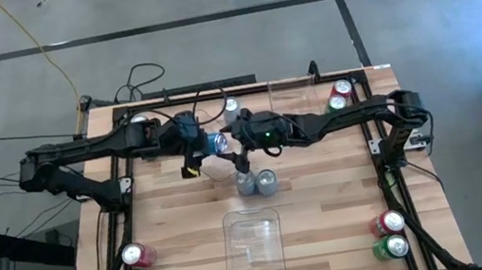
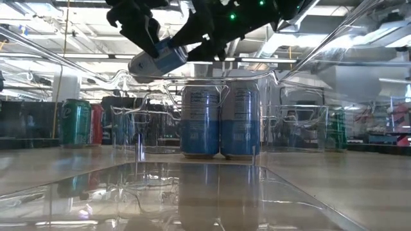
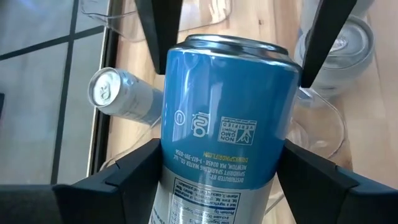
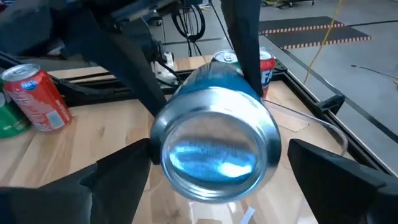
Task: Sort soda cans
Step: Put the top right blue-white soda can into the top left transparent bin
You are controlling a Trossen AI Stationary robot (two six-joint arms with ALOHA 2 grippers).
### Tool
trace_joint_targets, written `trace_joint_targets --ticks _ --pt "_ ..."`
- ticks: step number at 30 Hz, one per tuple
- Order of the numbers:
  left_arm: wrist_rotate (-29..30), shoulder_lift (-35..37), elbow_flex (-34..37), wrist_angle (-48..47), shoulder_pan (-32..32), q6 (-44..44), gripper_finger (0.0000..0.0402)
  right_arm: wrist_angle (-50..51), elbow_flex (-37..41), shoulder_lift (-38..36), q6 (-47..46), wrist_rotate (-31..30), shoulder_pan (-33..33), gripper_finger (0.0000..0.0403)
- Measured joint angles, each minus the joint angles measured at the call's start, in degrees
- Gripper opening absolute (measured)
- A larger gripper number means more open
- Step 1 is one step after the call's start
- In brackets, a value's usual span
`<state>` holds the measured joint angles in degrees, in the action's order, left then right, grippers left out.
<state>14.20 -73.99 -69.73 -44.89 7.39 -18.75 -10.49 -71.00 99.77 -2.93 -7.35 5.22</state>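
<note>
My right gripper has the can's base end (image 1: 219,143) (image 4: 216,149) between its fingers, so it should close on the can now. Closing now would hold it.
A silver-blue can (image 1: 219,143) hangs in the air over the table's middle, lying about level between both grippers. My left gripper (image 1: 205,145) is shut on it. My right gripper (image 1: 235,147) is open, its fingers standing either side of the can's base end (image 4: 214,146). Two more silver-blue cans (image 1: 246,184) (image 1: 268,181) stand upright side by side on the wood just nearer. Another one (image 3: 121,93) stands upright toward the far edge. Red and green cans stand in pairs near the corners (image 1: 135,256) (image 1: 388,224) (image 1: 340,93). My left gripper pinches the can's blue body (image 3: 186,155) between its two fingers (image 3: 124,180), slanting down from the table's left, fingers along its sides. The can is lifted clear, lying about level with its base pointing right. My right gripper's fingers (image 3: 158,37) flank the base end; whether they touch it I cannot tell.
A clear plastic bin (image 1: 250,218) sits at the near middle, and another (image 1: 291,82) at the far edge. In the low view, the two upright cans are seen through clear bin walls (image 2: 270,96). Cables run along the far left edge (image 1: 146,77).
</note>
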Motion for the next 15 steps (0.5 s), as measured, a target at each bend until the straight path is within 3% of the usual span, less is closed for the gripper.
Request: trace_joint_targets --ticks 15 --pt "-1.7 -0.3 0.0 2.6 0.0 0.4 0.0274 -0.7 0.0 -0.1 -1.3 1.6 0.1 0.032"
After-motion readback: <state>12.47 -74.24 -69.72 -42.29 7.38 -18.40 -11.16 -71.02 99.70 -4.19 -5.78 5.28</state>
